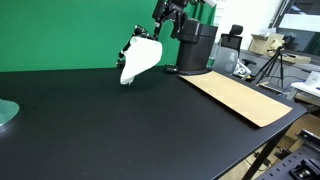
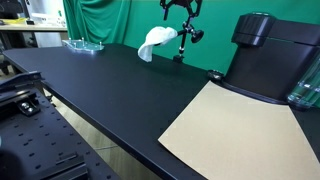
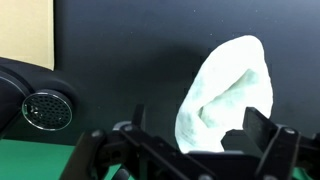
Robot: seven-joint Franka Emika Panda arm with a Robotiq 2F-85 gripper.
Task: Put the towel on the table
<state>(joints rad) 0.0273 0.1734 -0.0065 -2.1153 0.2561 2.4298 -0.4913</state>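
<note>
My open fingers must lower; they'd miss the towel below.
A white towel (image 1: 139, 60) hangs crumpled on a thin black stand at the far side of the black table (image 1: 120, 130), in front of the green backdrop. It shows in both exterior views; its lower end hangs clear of the tabletop. My gripper (image 1: 143, 38) is right above it, also seen in an exterior view (image 2: 170, 28). In the wrist view the towel (image 3: 225, 95) lies between the two fingers of the gripper (image 3: 200, 125). The fingers are spread wide, with a dark gap to the towel on the left side.
A tan cardboard sheet (image 1: 235, 97) lies flat near the table edge, also in an exterior view (image 2: 235, 125). A black coffee machine stands behind it. A glass dish (image 2: 85, 45) sits at a far corner.
</note>
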